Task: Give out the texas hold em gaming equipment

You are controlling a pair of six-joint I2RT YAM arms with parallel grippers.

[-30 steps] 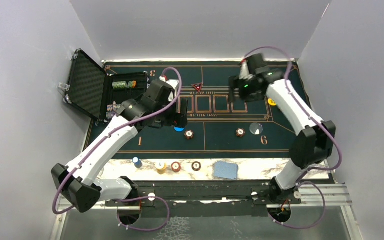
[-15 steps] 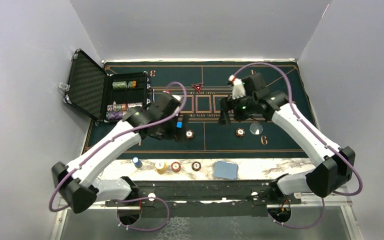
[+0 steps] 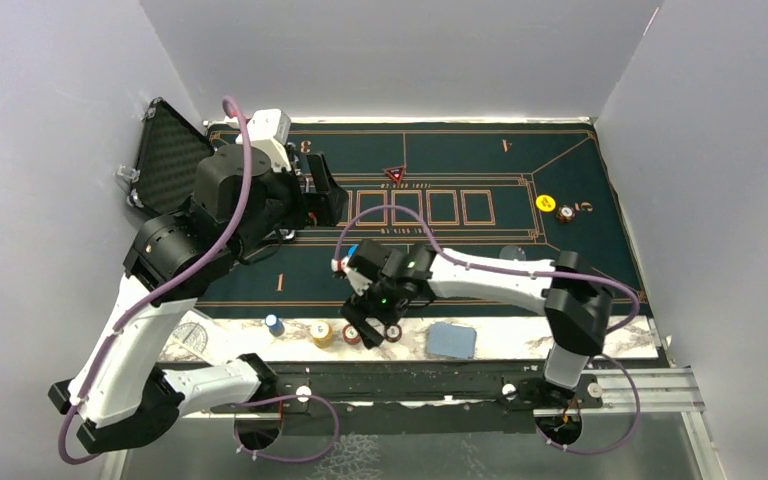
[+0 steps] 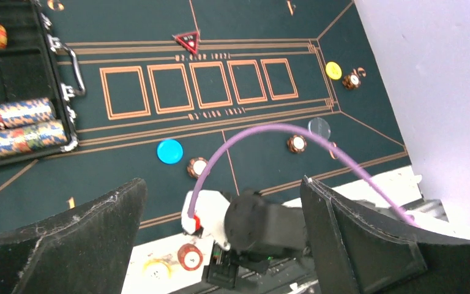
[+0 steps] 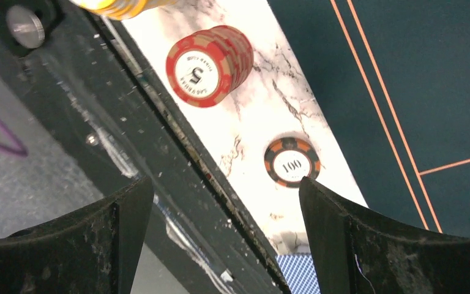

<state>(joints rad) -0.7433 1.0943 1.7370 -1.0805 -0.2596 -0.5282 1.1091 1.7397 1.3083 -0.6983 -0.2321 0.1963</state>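
Note:
The lower chips should stay free to deal. Next, my right gripper needs to grab the red chip stack by the rims of its upper chips [image 3: 351, 333].
My right gripper [image 3: 368, 322] hangs open over the near marble strip [image 3: 500, 335], nothing between its fingers. Below it in the right wrist view lie a red chip stack [image 5: 205, 64], a black-and-orange chip [image 5: 292, 162], a yellow stack [image 5: 119, 5] and a corner of the blue-backed cards [image 5: 297, 269]. My left gripper [image 3: 322, 195] is raised high beside the case, open and empty. The left wrist view looks down on the red triangular marker [image 4: 187, 41], blue disc [image 4: 170, 151], clear disc [image 4: 319, 127], yellow disc [image 4: 333, 70] and three small chip stacks [image 4: 198, 167] on the mat.
The open black case [image 3: 175, 165] with chip rows [image 4: 21, 125] stands at the mat's left edge. A blue chip stack [image 3: 275, 324] stands at the strip's left end. The black rail [image 5: 177, 141] runs just under my right gripper. White walls close in the table.
My right arm swung from the mat's far right to the near strip over the chips. My left arm rose and drew back towards the case. A yellow disc and a chip now lie by the 5.

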